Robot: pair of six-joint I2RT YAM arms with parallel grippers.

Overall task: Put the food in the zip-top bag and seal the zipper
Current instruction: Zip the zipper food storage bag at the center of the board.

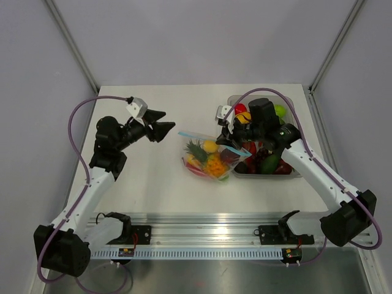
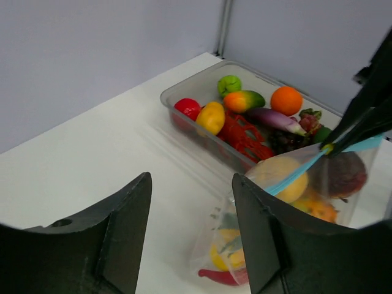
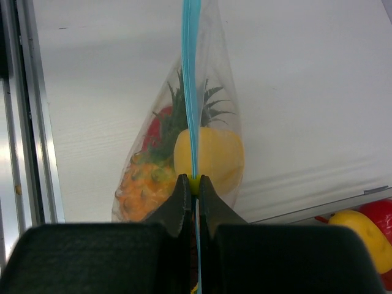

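Note:
I will next grab the blue zipper's end (image 1: 183,133) away from the slider with my left gripper, so that my right gripper can seal the bag (image 1: 208,159).
The clear zip-top bag (image 1: 208,159) lies mid-table, holding several toy foods: a pineapple, a yellow fruit, something red. Its blue zipper (image 3: 190,79) runs straight away from my right gripper (image 3: 192,182), which is shut on the strip with a small yellow slider between the tips. In the top view the right gripper (image 1: 231,136) sits at the bag's right end. My left gripper (image 1: 160,122) is open and empty, above the table left of the bag. The bag also shows in the left wrist view (image 2: 294,202), with the zipper (image 2: 318,160).
A rigid clear tub (image 1: 293,174) at the back right holds more toy food (image 2: 245,116): orange, green, red, yellow and purple pieces. White walls ring the table. A metal rail (image 1: 202,233) runs along the near edge.

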